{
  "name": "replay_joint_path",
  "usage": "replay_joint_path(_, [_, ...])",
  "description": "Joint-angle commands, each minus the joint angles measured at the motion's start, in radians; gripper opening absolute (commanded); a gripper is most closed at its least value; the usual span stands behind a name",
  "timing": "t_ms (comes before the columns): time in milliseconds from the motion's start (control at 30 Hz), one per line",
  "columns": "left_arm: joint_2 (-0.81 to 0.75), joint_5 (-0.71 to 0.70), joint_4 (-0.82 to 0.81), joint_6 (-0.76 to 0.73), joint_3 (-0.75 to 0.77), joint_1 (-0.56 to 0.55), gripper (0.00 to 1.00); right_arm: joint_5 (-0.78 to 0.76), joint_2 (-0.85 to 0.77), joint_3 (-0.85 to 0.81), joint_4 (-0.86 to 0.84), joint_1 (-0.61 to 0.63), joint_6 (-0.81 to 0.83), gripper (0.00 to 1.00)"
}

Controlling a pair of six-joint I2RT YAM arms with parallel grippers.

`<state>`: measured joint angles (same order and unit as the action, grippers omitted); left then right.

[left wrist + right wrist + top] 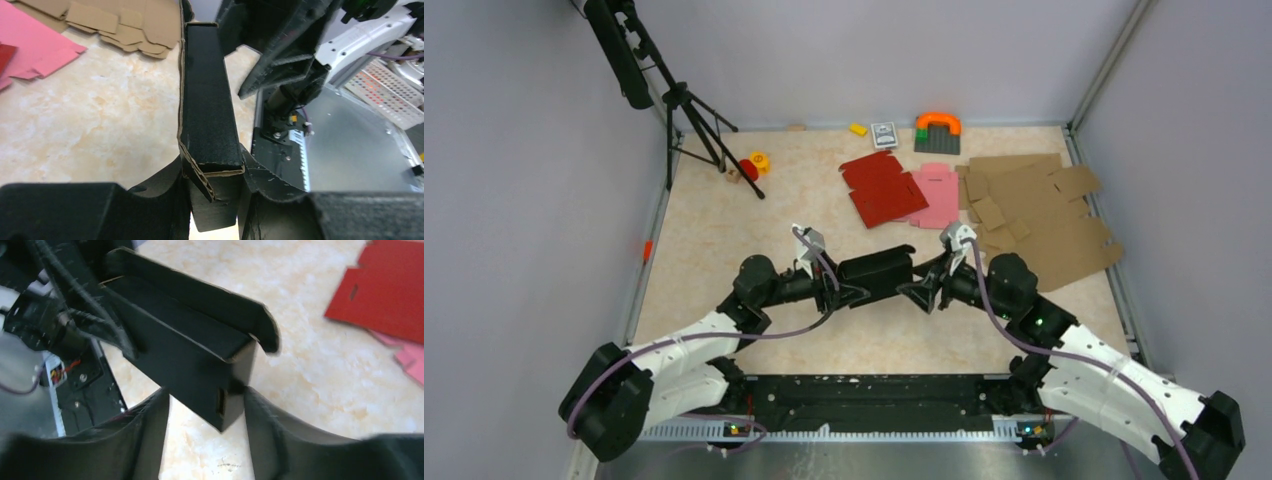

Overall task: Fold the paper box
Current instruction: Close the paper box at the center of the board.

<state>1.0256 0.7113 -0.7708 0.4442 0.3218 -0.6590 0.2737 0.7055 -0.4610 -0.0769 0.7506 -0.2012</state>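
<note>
My right gripper grips the paper box's loose end [906, 273] [233, 381] across the box's sides next. That leaves the box's opposite end free for my left gripper to fold.
The paper box [876, 272] is black, partly folded into a long narrow shape, and hangs over the table's middle between both arms. My left gripper [842, 292] is shut on its left end. In the left wrist view the box [207, 100] runs away from the camera, and that gripper [212, 171] presses both of its side walls. My right gripper [921, 290] is at the other end. In the right wrist view the tilted box end [190, 360] sits between the fingers of that gripper [206, 399], with a gap on one side, with a rounded flap standing up on the far side.
A red blank [881, 188] and a pink blank [937, 193] lie flat behind the box. Brown cardboard blanks [1034, 210] cover the back right. A tripod [686, 110] stands at the back left, with small toys [937, 128] along the back wall. A black rail [874, 395] borders the near edge.
</note>
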Motion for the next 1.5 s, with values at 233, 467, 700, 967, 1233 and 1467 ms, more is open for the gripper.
replay_joint_path(233, [-0.055,0.274,0.0,-0.044,0.081,-0.026,0.0,0.09,-0.11,-0.018,-0.064,0.023,-0.065,0.91])
replay_joint_path(467, [-0.024,0.36,-0.087,0.029,0.122,-0.025,0.0,0.371,-0.07,-0.023,-0.2,0.023,-0.107,0.79])
replay_joint_path(700, [-0.03,0.359,-0.077,0.012,0.143,-0.025,0.02,0.382,-0.077,-0.004,-0.201,0.023,-0.107,0.35])
replay_joint_path(967, [-0.168,0.086,0.148,-0.048,0.115,-0.017,0.86,0.059,-0.138,0.038,-0.097,0.023,-0.014,0.03])
replay_joint_path(1233, [-0.4,-0.5,0.648,0.01,0.225,-0.013,0.72,-0.01,0.0,0.118,-0.265,0.06,0.014,0.0])
replay_joint_path(1467, [-0.305,-0.533,1.01,-0.041,0.422,-0.004,0.66,-0.014,0.021,0.253,-0.558,0.121,0.193,0.0])
